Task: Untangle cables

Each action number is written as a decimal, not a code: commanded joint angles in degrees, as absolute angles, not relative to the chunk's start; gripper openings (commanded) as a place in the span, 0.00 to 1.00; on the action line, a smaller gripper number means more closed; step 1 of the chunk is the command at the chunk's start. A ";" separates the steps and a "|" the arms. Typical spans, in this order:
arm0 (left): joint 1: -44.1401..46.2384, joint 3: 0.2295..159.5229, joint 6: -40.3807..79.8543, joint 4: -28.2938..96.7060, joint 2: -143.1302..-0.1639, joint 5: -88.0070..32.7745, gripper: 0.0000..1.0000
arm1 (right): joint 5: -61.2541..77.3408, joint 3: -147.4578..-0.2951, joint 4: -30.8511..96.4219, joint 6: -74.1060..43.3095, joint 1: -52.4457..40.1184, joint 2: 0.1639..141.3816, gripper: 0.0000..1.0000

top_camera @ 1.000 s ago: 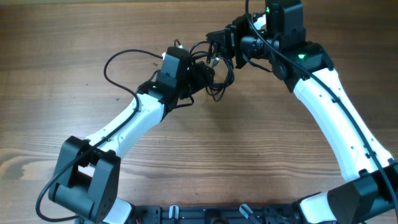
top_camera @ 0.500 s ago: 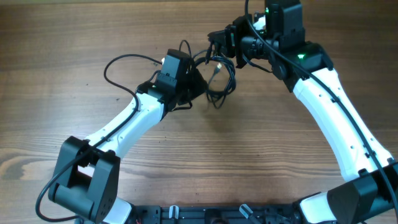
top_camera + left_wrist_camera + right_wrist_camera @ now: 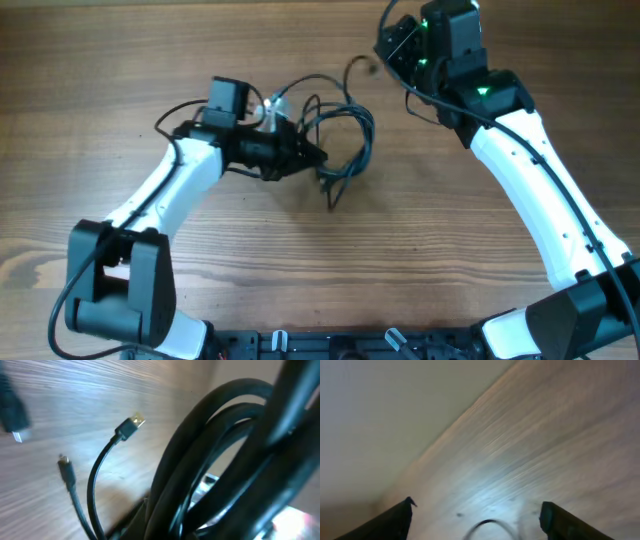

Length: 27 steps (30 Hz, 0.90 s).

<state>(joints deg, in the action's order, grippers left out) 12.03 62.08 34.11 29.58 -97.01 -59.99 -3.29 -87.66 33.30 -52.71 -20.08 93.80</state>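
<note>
The cables stay in my left gripper until my right gripper grips them, as the loops now hang short of the right gripper's open fingers. I should raise my left gripper about 6 cm first, and only then let go of the cables.
The cables are thin black cords, bunched in loose loops at the table's middle. My left gripper points right and is shut on the bundle's left side. In the left wrist view the thick loops of the cables fill the right half. A gold USB plug and a small plug hang free over the wood. My right gripper is raised at the back right, apart from the tangle. Its fingers stand wide, and only a blurred cable arc shows low between them.
The wooden table spreads all round the tangle. A blurred loose cord end lies just left of my right gripper. Both white arms reach in from the front edge, with their bases at the lower corners.
My right gripper has opened, let go of the cable and drawn back to the right. My left gripper has shut on the tangle and dragged it left.
</note>
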 commanded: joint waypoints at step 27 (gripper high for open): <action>1.48 61.84 8.38 15.94 -97.51 -78.13 0.04 | 41.71 -89.38 40.77 7.79 -20.86 88.42 0.83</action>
<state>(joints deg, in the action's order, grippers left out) 1.54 61.78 8.64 16.05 -97.34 -77.71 38.92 -88.14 40.27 3.60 -20.03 89.03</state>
